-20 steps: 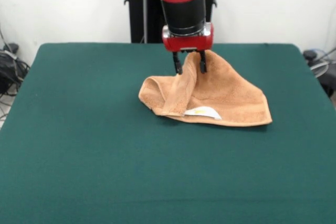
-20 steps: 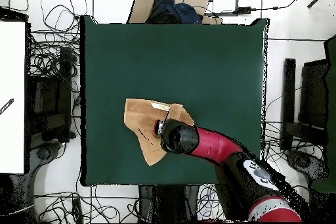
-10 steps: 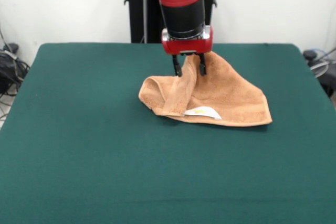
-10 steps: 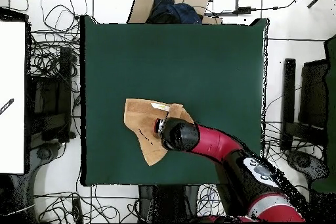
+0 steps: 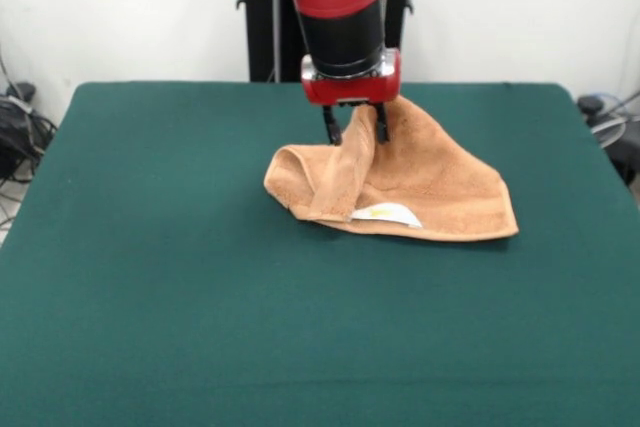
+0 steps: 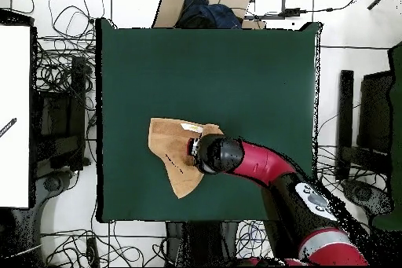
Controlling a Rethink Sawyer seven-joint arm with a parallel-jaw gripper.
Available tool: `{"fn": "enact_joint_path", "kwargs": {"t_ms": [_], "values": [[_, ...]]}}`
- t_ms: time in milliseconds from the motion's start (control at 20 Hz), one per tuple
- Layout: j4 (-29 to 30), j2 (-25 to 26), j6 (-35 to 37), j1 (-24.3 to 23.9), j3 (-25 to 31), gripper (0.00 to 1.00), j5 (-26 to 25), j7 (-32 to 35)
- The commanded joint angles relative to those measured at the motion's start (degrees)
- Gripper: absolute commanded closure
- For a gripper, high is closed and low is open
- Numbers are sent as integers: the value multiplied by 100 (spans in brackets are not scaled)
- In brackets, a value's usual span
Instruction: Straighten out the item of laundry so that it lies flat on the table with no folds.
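Observation:
Next, my gripper grips the towel (image 5: 430,187) by the raised fold beside its white label, because that fold stands up while the towel's label side lies flat.
The item of laundry, an orange-tan towel (image 5: 430,187), lies crumpled right of the middle of the green table (image 5: 150,297). A raised fold runs from its near left edge up toward the far corner. A white label (image 5: 385,214) shows at the near edge. My gripper (image 5: 355,135) hangs over the towel's far part, open, with one finger on each side of the fold's upper end. I cannot tell whether the fingers touch the cloth. In the overhead view the towel (image 6: 169,151) sticks out to the left of the arm's wrist (image 6: 220,155), which hides the gripper.
The table (image 6: 235,68) has wide bare cloth on the near, left and right sides of the towel, but only a narrow strip on the far side. Off the table lie tangled cables (image 6: 63,84), a cardboard box (image 6: 204,1) beyond the far edge and a white board (image 6: 14,115) at the left.
The gripper has shifted slightly left in the front view, still straddling the fold. The towel's shape has not visibly changed.

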Motion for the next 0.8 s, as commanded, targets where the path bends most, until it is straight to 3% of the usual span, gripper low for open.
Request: {"fn": "enact_joint_path", "kwargs": {"t_ms": [50,800], "values": [[-682,150,390,70,466,0,-149,35],[-978,317,522,25,554,0,-165,-57]]}}
